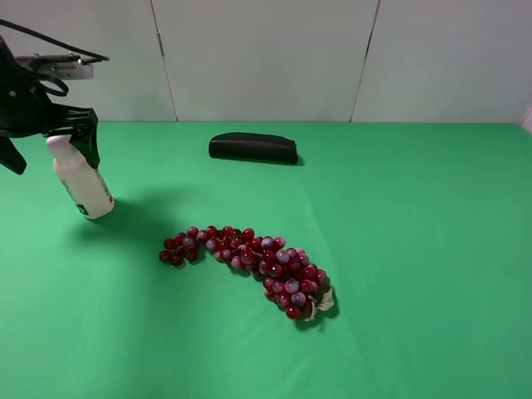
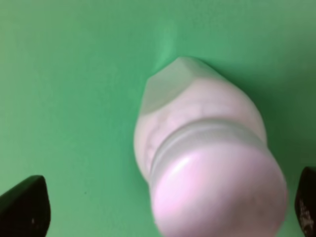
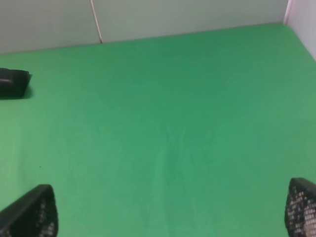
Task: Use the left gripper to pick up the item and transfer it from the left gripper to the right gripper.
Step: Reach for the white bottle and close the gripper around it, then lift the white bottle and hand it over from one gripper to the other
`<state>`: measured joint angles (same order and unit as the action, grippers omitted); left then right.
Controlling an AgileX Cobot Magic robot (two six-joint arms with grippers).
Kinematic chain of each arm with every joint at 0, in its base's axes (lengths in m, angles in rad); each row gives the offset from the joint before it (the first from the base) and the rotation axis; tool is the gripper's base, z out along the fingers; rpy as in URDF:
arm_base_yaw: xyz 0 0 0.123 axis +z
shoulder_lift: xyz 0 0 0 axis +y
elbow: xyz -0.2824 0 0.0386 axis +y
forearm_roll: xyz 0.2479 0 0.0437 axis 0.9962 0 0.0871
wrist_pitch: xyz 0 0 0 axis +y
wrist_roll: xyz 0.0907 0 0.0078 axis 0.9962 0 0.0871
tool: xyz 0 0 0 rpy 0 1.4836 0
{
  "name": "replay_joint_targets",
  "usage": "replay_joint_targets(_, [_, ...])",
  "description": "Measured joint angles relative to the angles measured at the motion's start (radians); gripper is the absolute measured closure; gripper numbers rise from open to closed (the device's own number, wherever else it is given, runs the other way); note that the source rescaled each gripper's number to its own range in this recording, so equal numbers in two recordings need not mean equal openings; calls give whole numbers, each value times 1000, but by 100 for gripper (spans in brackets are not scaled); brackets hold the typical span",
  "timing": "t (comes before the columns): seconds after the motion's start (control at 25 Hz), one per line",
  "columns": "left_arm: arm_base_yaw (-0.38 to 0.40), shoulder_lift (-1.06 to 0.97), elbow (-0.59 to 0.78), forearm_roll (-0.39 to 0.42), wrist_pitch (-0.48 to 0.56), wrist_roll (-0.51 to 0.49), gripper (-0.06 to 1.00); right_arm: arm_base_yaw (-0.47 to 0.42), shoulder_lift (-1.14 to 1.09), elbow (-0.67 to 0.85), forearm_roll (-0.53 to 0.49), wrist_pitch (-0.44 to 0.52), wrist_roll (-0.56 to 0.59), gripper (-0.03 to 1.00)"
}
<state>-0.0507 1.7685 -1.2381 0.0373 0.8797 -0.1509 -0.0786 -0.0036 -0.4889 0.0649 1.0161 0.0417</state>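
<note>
I should next grab the bottle with my left gripper by its cap end (image 1: 61,148). The white bottle's base (image 1: 99,208) then stays free for my right gripper.
The item, a small white bottle (image 1: 84,184) with a white cap, stands slightly tilted on the green table at the far left. My left gripper (image 1: 51,150) hovers over its cap, open, with one black finger (image 1: 90,143) on each side of the neck. In the left wrist view the bottle (image 2: 207,163) fills the middle, blurred and very close. The fingertips (image 2: 24,207) stand wide apart from it, and my left gripper (image 2: 165,207) is not closed on it. My right gripper (image 3: 165,212) is out of the exterior view. In its wrist view it is open over bare green cloth.
A bunch of red grapes (image 1: 249,262) lies mid-table, right of the bottle. A long black case (image 1: 253,148) lies near the back wall, and its end shows as the black case (image 3: 12,83) in the right wrist view. White wall panels close off the rear.
</note>
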Motion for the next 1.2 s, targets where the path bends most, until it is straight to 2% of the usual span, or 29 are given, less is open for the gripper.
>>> replay_joint_targets(0.36, [-15,58,0,19,-49,-1,-5,0,0,0,0,0,0,-3])
replay_joint_targets(0.44, [-15,59,0,19,-60,1,0,0,0,0,0,0,0,-3])
replay_joint_targets(0.56, [-15,59,0,19,-69,1,21,0,0,0,0,0,0,-3])
replay_joint_targets(0.68, [-15,59,0,19,-70,2,48,0,0,0,0,0,0,-3])
replay_joint_targets(0.92, [-18,59,0,14,-84,3,94,0,0,0,0,0,0,-3])
replay_joint_targets(1.2, [-18,59,0,15,-86,3,94,0,0,0,0,0,0,-3])
